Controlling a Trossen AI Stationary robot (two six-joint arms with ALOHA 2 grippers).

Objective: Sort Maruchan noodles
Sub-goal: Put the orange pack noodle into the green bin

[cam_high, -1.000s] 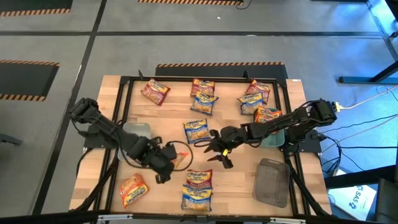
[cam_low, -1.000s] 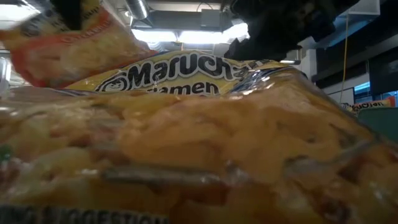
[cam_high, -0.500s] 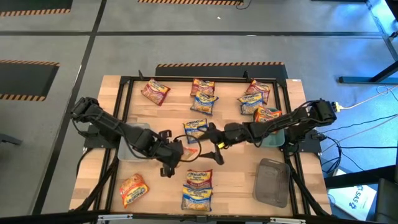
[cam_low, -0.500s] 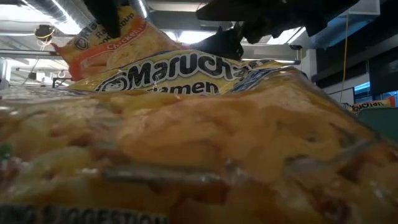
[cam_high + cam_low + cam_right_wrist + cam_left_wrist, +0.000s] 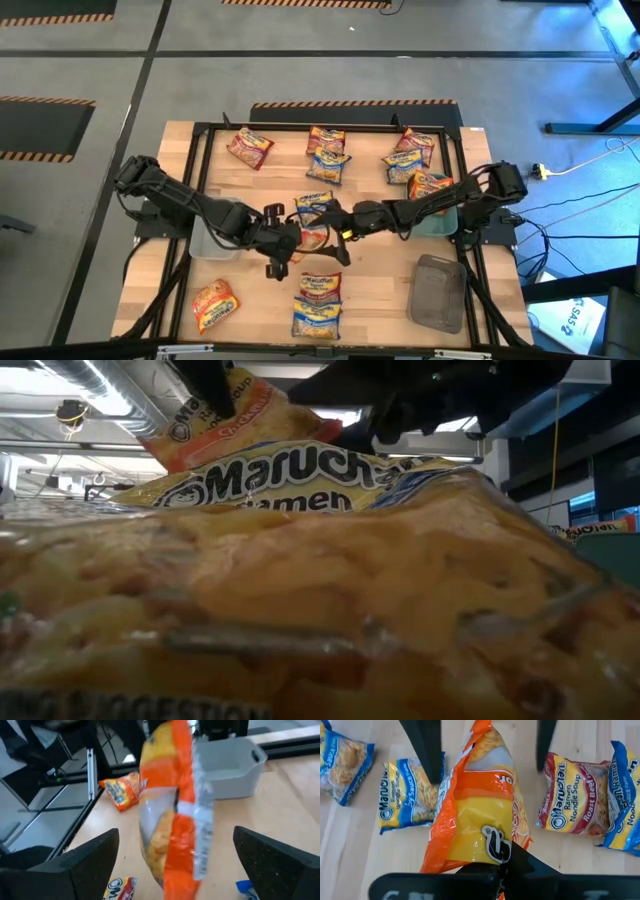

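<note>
My right gripper is going to pick up the held orange packet next by its loose end (image 5: 317, 240), to take it over for the teal tray (image 5: 432, 229).
An orange-red Maruchan noodle packet (image 5: 313, 237) hangs over the middle of the table, with my left gripper (image 5: 292, 241) shut on it. My right gripper (image 5: 331, 231) is open and comes level from the table's right. Its two fingers (image 5: 92, 857) stand on either side of the packet (image 5: 175, 810) without touching it. Other noodle packets lie flat: a blue-and-yellow one (image 5: 315, 207) just beyond, two (image 5: 318, 303) toward the near edge, an orange one (image 5: 215, 303) at the near left, and several along the far edge (image 5: 327, 152). My left gripper pinches the orange packet by one short end (image 5: 487, 852) between its two fingers, slanting down from the table's left. The packet sticks out past the fingers, on edge and lifted clear of the table, with its free end (image 5: 485, 732) between the right gripper's fingers.
A clear tray (image 5: 214, 228) sits under my left arm, a teal tray (image 5: 440, 218) under my right arm, and a grey tray (image 5: 437, 292) at the near right. A black frame (image 5: 200, 180) runs round the work area.
My left gripper has carried the orange packet toward the table's right and slightly far, turning it on edge. My right gripper has tipped toward level and moved left toward the packet, so its fingers now stand on either side of it.
</note>
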